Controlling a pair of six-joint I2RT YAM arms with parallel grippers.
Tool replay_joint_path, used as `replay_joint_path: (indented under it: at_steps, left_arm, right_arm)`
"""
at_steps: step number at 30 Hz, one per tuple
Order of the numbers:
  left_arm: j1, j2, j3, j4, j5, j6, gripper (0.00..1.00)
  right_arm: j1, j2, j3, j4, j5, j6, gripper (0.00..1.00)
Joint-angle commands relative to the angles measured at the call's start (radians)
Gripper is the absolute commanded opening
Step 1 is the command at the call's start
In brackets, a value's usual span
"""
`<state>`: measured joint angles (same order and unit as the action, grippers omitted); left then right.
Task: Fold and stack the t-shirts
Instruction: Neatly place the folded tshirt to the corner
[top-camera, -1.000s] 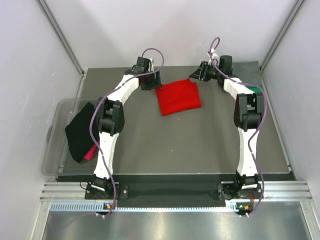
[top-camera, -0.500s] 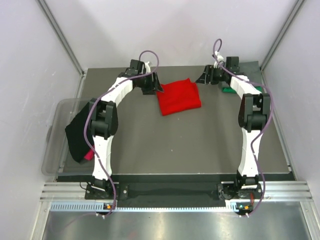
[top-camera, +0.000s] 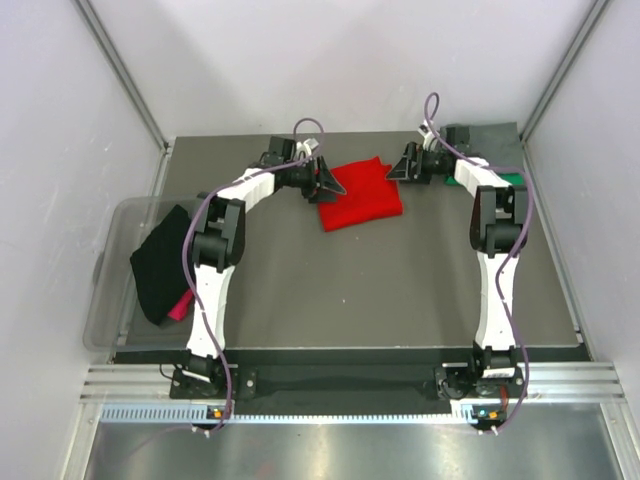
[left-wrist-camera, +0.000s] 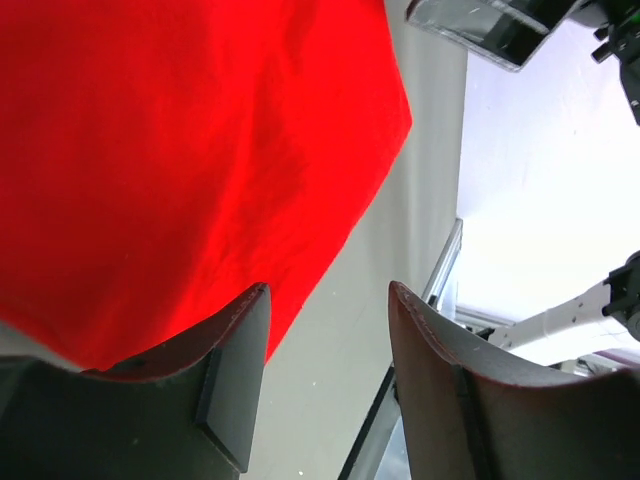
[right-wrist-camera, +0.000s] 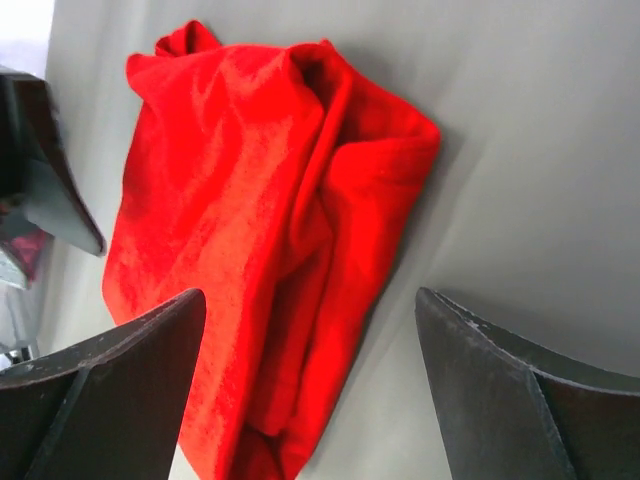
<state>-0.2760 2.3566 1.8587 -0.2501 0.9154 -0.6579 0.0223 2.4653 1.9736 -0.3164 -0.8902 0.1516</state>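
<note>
My right gripper should move about 4 cm back toward my base and about 4 cm to the left next, before closing on the red shirt (left-wrist-camera: 180, 160), as the shirt's folded edge is still below my spread fingers.
A folded bright red t-shirt (top-camera: 358, 195) lies on the dark table at the back middle. My left gripper (top-camera: 325, 183) is open at its left edge; in the left wrist view the red shirt (left-wrist-camera: 180, 160) fills the frame beside the open fingers (left-wrist-camera: 235, 370). My right gripper (top-camera: 400, 168) is open at the shirt's upper right corner; in the right wrist view the red shirt (right-wrist-camera: 270, 240) lies between the spread fingers (right-wrist-camera: 110, 390). A black t-shirt (top-camera: 160, 262) lies in the tub, with a magenta one (top-camera: 181, 306) under it. A green t-shirt (top-camera: 512, 179) shows at the back right.
A translucent grey plastic tub (top-camera: 108, 290) stands on the table at its left edge. A grey cloth (top-camera: 490, 138) lies at the back right corner. White walls and metal posts close in the back and both sides.
Both grippers have moved inward towards the red shirt, the left one from the shirt's upper left corner, the right one down from above its upper right corner.
</note>
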Motion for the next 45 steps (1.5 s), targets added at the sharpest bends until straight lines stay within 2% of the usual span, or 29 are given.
replay_joint_path:
  at_steps: [1, 7, 15, 29, 33, 34, 40, 43, 45]
  left_arm:
    - [-0.002, 0.016, 0.008, 0.084, 0.066, -0.039, 0.55]
    - [-0.005, 0.056, 0.017, 0.071, 0.053, -0.039, 0.52]
    - [-0.009, 0.095, 0.068, 0.034, 0.036, -0.008, 0.51]
    - [-0.028, 0.119, 0.123, -0.017, 0.005, 0.043, 0.5]
    - [-0.034, 0.119, 0.135, -0.028, 0.005, 0.053, 0.5]
    - [-0.034, 0.119, 0.137, -0.031, 0.004, 0.058, 0.5]
    - [-0.034, 0.078, 0.14, -0.086, -0.012, 0.116, 0.5]
    - [-0.022, 0.011, 0.158, -0.162, -0.029, 0.176, 0.5]
    - [-0.008, -0.049, 0.174, -0.222, -0.073, 0.262, 0.5]
  right_arm:
    - [-0.01, 0.029, 0.038, 0.03, -0.053, 0.061, 0.86]
    - [-0.005, 0.055, -0.018, 0.065, -0.116, 0.143, 0.84]
    - [0.01, 0.098, 0.013, -0.072, -0.122, 0.134, 0.82]
    - [0.06, 0.13, 0.042, -0.125, -0.113, 0.124, 0.66]
    - [0.071, 0.136, 0.048, -0.125, -0.105, 0.128, 0.52]
    - [0.073, 0.136, 0.05, -0.127, -0.104, 0.128, 0.44]
    - [0.073, 0.104, 0.054, -0.134, -0.053, 0.088, 0.11]
    - [0.073, 0.074, 0.102, -0.206, -0.015, -0.019, 0.02]
    - [0.073, 0.038, 0.149, -0.278, 0.029, -0.107, 0.01]
